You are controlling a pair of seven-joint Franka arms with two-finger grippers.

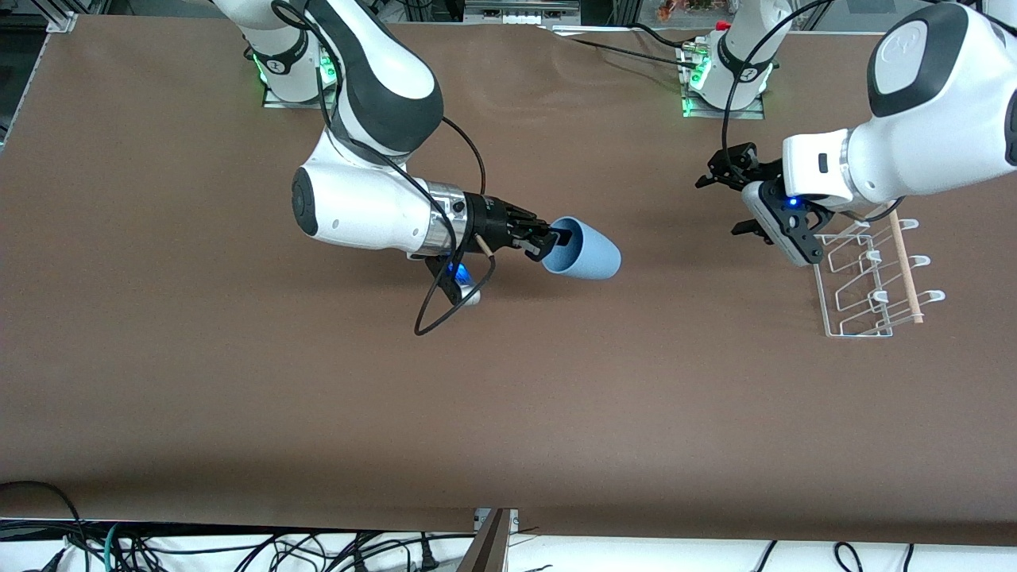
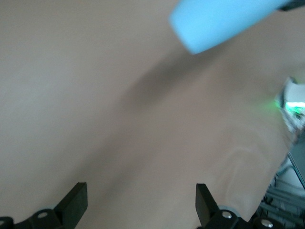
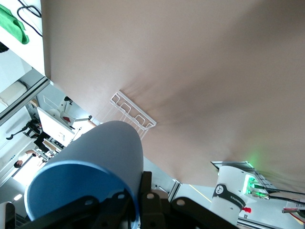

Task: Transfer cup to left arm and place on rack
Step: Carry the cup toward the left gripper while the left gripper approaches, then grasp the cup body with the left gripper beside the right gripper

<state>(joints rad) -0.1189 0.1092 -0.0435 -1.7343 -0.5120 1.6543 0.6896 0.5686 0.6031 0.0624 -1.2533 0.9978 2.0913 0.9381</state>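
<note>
My left gripper grabs the cup by its free base end (image 1: 601,256) next, since my right gripper's fingers already hold the cup's rim.
My right gripper (image 1: 548,240), all black, is shut on the rim of the light-blue cup (image 1: 586,250), one finger inside and one outside. It holds the cup on its side over the middle of the table, base pointing toward the left arm's end. In the right wrist view the cup (image 3: 93,164) fills the area round the gripper (image 3: 141,193). My left gripper (image 1: 721,205) is open and empty, over the table between the cup and the white wire rack (image 1: 870,278). The left wrist view shows its gripper (image 2: 139,202) spread wide, with the cup (image 2: 224,21) farther off.
The rack stands at the left arm's end of the table and has a pale wooden dowel (image 1: 906,266); it also shows in the right wrist view (image 3: 133,112). A black cable loop (image 1: 445,306) hangs below the right wrist. The brown table (image 1: 508,413) is bare nearer the front camera.
</note>
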